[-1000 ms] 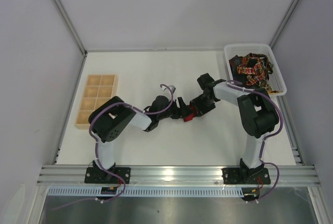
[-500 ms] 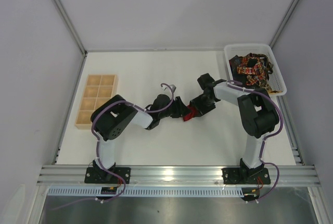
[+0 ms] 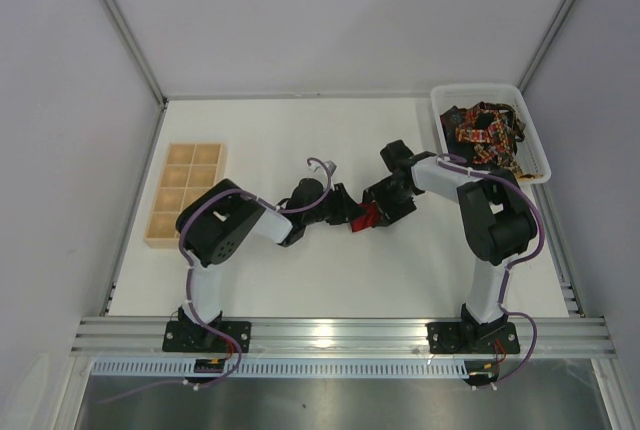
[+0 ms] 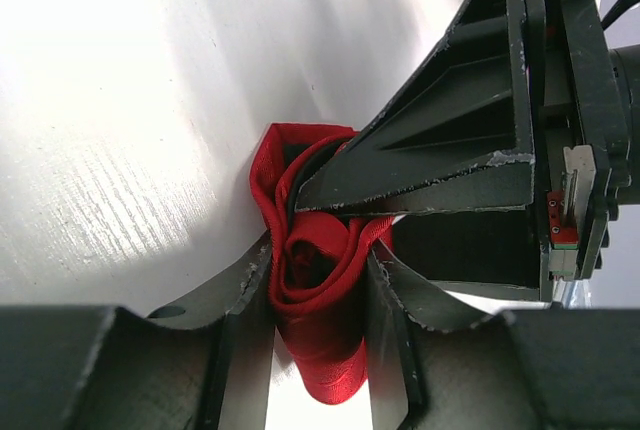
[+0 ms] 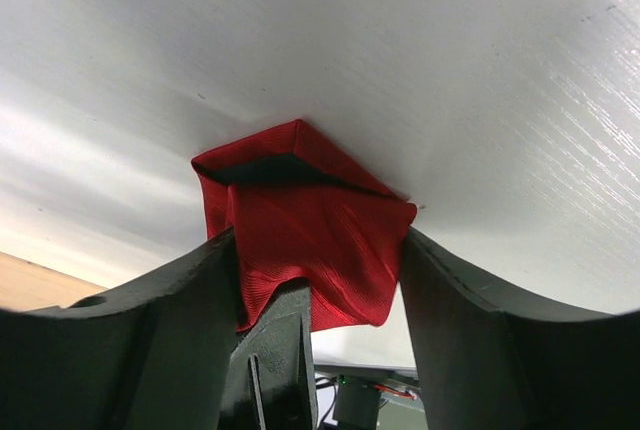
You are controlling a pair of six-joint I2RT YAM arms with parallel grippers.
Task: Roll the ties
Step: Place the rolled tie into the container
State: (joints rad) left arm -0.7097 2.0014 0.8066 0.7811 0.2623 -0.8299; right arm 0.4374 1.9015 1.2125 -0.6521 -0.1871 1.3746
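Note:
My left gripper's fingers are squeezed shut around the roll from both sides. The red roll would come along if I lifted my left gripper now.
The red tie is a small roll on the white table between my two grippers. In the left wrist view the roll stands squeezed between my left gripper's fingers, so the left gripper is shut on it. My right gripper meets it from the other side. In the right wrist view its fingers flank the red roll loosely, and the right gripper is open. The dark patterned ties lie heaped in a basket.
A white plastic basket sits at the back right corner. A wooden tray with several compartments lies at the left. The right gripper's black fingers crowd the left wrist view just above the roll.
The left gripper's jaws have closed onto the red roll. The right gripper's jaws have widened around it. Both arms have barely shifted.

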